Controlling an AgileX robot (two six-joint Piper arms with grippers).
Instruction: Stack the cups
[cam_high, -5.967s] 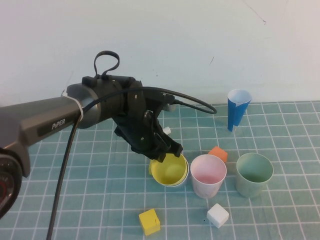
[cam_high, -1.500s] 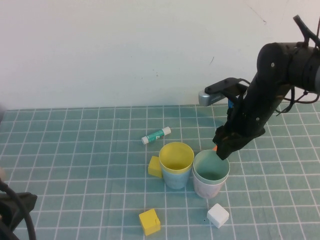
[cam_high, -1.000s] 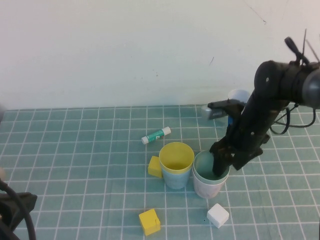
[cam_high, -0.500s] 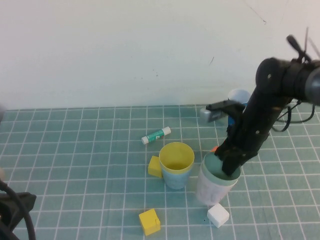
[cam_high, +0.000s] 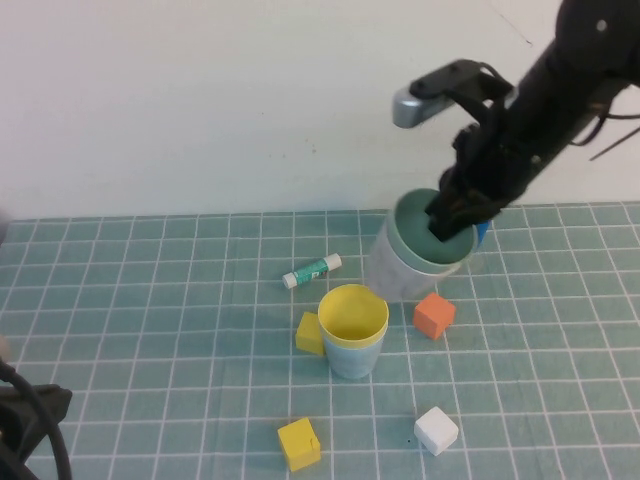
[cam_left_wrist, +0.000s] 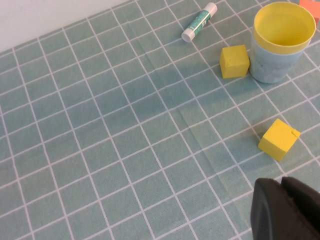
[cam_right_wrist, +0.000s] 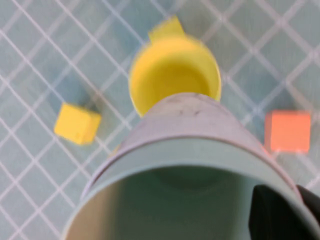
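Observation:
The pink cup's base would miss if I let go now, since it hangs tilted above and behind the yellow cup; my right gripper should first lower it about 8 cm and bring it about 5 cm across, over the yellow cup.
My right gripper (cam_high: 452, 213) is shut on the rim of the pale green cup (cam_high: 420, 240), one finger inside it. The green cup sits nested in the pink cup (cam_high: 393, 275). The pair hangs tilted in the air above the mat, behind and to the right of the yellow cup (cam_high: 353, 312), which stands nested in the light blue cup (cam_high: 352, 358). In the right wrist view the green cup's rim (cam_right_wrist: 180, 150) fills the front with the yellow cup (cam_right_wrist: 175, 82) below it. My left gripper (cam_left_wrist: 284, 210) is shut and empty, high at the near left, away from the cups.
An orange block (cam_high: 433, 315), a white block (cam_high: 435, 430), two yellow blocks (cam_high: 299, 443) (cam_high: 309, 333) and a glue stick (cam_high: 312, 270) lie on the green grid mat. A blue paper cone (cam_high: 483, 233) is mostly hidden behind the right arm.
The right gripper closed on the green cup's rim and lifted the green-and-pink pair off the mat, up and toward the back. The orange block is now uncovered.

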